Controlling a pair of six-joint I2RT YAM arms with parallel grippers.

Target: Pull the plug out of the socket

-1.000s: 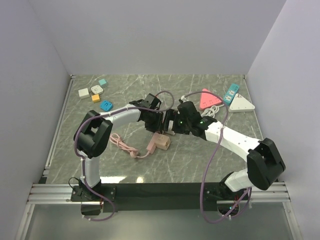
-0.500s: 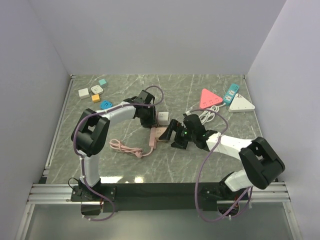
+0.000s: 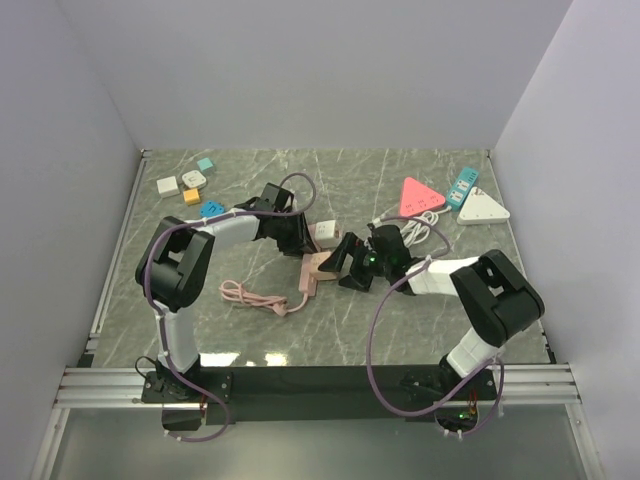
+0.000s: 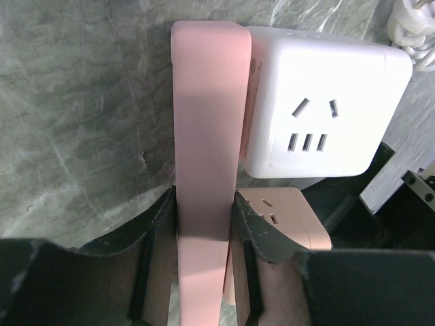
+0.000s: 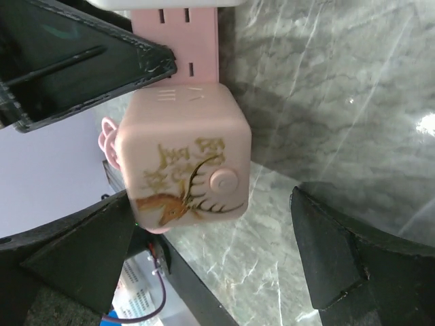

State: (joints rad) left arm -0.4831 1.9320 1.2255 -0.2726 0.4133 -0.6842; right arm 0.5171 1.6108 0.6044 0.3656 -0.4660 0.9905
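The robot's right gripper will pull the plug straight off the socket strip, so it will grab the pink cube plug [image 3: 323, 266] [image 5: 183, 156] by opposite sides, on either side of the deer drawing.
My left gripper [image 4: 204, 217] is shut on a flat pink socket strip [image 4: 207, 122] standing on edge, near the table's middle [image 3: 312, 272]. A pink cube plug [image 5: 183, 156] with a deer drawing sits against the strip's side [image 4: 282, 217]. Further along the same side sits a white cube socket [image 4: 319, 102]. My right gripper [image 5: 214, 210] is open, and the pink cube lies just ahead of its spread fingers [image 5: 333, 251]. From above, the right gripper [image 3: 345, 262] faces the left gripper [image 3: 298, 243] across the cube. Whether the cube's pins sit in the strip is hidden.
A pink cable [image 3: 255, 297] trails left from the strip. Small coloured blocks [image 3: 193, 178] lie at the back left. A pink triangle [image 3: 417, 195], a white triangle [image 3: 482, 208], a blue strip [image 3: 462, 186] and a coiled white cord [image 3: 415, 228] lie at the back right.
My right gripper came down and swung left to the pink cube, staying open. The left gripper drew back and left, and the strip and cube shifted with it.
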